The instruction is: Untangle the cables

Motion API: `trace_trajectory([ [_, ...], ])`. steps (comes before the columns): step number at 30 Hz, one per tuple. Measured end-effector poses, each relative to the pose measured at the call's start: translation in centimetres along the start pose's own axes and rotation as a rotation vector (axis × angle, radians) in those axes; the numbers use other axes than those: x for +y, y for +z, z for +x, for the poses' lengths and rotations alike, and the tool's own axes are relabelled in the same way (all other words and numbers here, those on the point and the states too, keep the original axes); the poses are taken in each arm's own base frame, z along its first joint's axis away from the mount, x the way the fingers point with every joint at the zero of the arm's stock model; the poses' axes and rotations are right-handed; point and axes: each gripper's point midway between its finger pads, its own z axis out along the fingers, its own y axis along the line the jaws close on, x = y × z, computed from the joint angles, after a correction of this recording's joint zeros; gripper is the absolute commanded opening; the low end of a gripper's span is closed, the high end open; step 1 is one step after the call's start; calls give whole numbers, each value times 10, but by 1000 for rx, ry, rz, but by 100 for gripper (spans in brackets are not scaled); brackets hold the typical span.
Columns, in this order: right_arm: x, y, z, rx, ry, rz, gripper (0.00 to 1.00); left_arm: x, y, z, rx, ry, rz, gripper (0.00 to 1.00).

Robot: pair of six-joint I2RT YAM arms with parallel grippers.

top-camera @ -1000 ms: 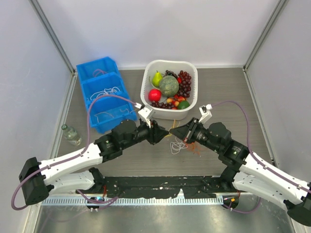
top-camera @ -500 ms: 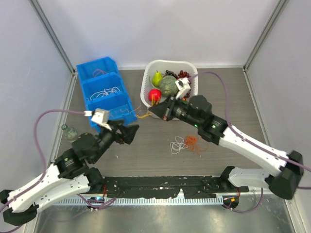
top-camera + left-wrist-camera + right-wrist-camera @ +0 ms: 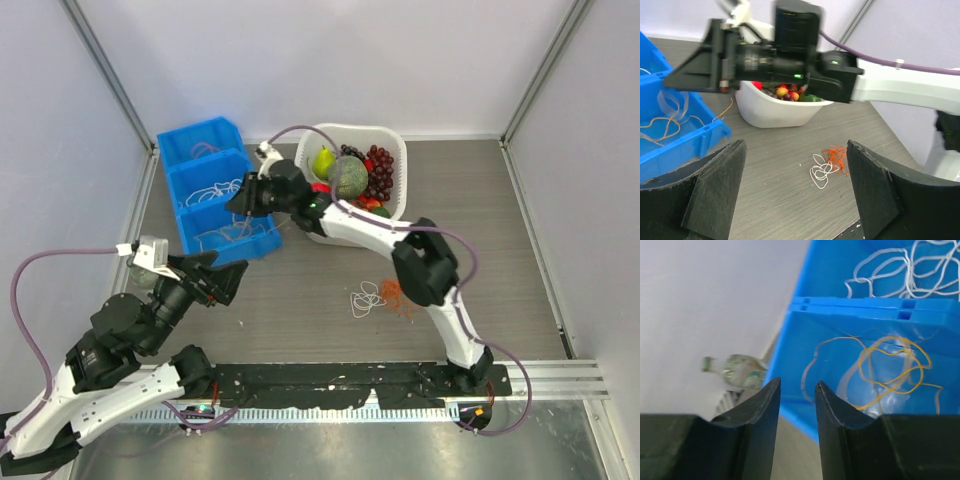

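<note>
The left gripper grips the white cable by its outer loop (image 3: 356,303) (image 3: 813,173) next, and the remaining loops stay free to pull apart.
A white cable (image 3: 366,299) and an orange-red cable (image 3: 396,295) lie in small loops side by side on the table; the left wrist view shows the white cable (image 3: 821,170) touching the orange-red one (image 3: 836,158). A yellow-orange cable (image 3: 892,367) rests in the front compartment of the blue bin (image 3: 262,247), and a strand of it (image 3: 728,107) hangs over the bin's edge. Another white cable (image 3: 900,275) fills the middle compartment. My right gripper (image 3: 241,206) (image 3: 797,382) hovers over the front compartment, open and holding nothing. My left gripper (image 3: 226,284) (image 3: 796,146) is drawn back at the left, open wide and empty.
A white basket (image 3: 398,206) of fruit stands behind the loose cables, right of the bin. A small clear bottle (image 3: 736,371) stands by the bin's left side. The right arm (image 3: 370,228) stretches across in front of the basket.
The right arm swung left from the table's middle to the blue bin, and its gripper opened over the yellow-orange cable there. The left arm pulled back to the left and opened.
</note>
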Motion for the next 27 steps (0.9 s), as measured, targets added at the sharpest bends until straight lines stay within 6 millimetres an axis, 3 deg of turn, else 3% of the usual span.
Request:
trace_trajectory([
  [2,-21,32,16,66,-14,64,43,0,0,3,7,-2,3,84],
  [3,-30,38,27,100,-23,101,45,-1,1,4,11,-8,6,85],
  [5,-49,34,53,175,-40,184,45,-2,3,11,31,-9,12,85],
  [8,-53,8,73,215,-93,241,45,-3,9,24,67,5,9,85],
  [12,-38,-64,73,224,-135,282,45,-3,19,41,107,27,-1,86],
  [19,-17,-212,68,89,-175,278,52,-6,48,80,181,63,-17,87],
  [22,-27,-254,71,22,-172,324,54,-12,65,106,251,89,-15,87],
  [27,-67,-310,90,-38,-113,489,54,-24,101,182,488,158,1,75],
])
